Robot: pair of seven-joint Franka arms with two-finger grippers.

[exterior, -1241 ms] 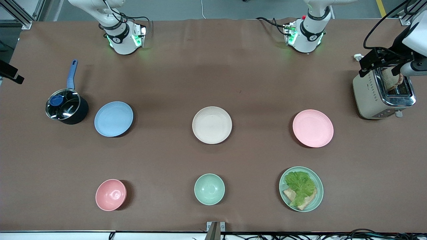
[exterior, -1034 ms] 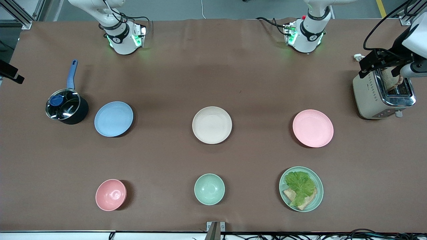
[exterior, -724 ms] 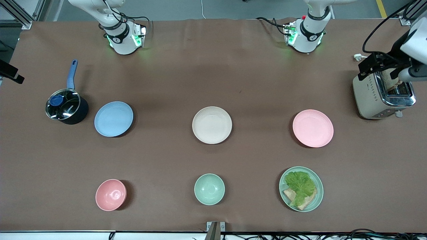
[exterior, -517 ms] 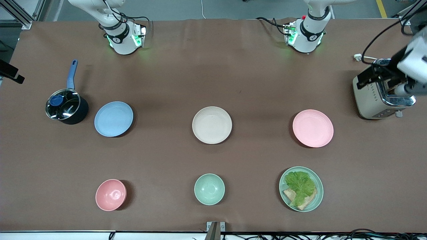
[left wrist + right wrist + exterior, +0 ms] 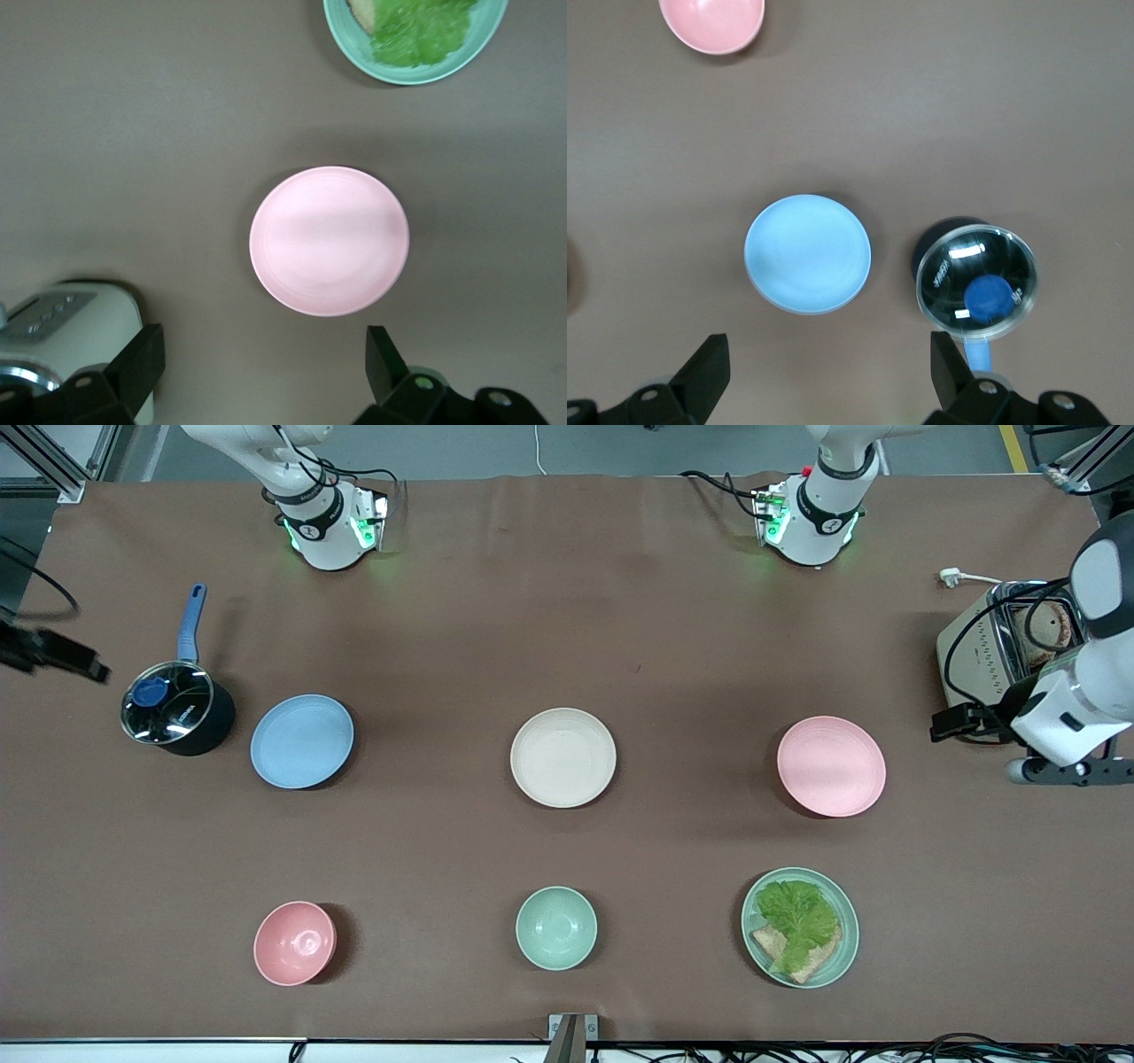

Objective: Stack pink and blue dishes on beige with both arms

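Note:
My right gripper will next take hold of the light blue plate by its rim [image 5: 256, 733], so that it can stack the light blue plate on the beige plate [image 5: 563, 757].
The pale pink plate [image 5: 831, 766] lies toward the left arm's end of the table, and it shows whole in the left wrist view [image 5: 329, 240]. The light blue plate [image 5: 302, 741] lies toward the right arm's end, seen too in the right wrist view [image 5: 808, 254]. Between them sits the beige plate [image 5: 563, 757], with nothing on it. My left gripper [image 5: 952, 724] hangs open and empty high over the table between toaster and pink plate, its fingers wide apart [image 5: 264, 363]. My right gripper [image 5: 80, 666] hangs open and empty at the table's edge beside the saucepan [image 5: 829, 365].
A lidded black saucepan [image 5: 177, 713] with a blue handle stands beside the blue plate. A toaster [image 5: 988, 660] holding bread stands under the left arm. Nearer the front camera are a pink bowl [image 5: 294, 942], a mint bowl [image 5: 556, 927] and a green plate with lettuce and bread [image 5: 800, 926].
The left arm swung from over the toaster toward the front camera, to a spot beside the pink plate. The right gripper edged in over the table toward the saucepan. No dish moved.

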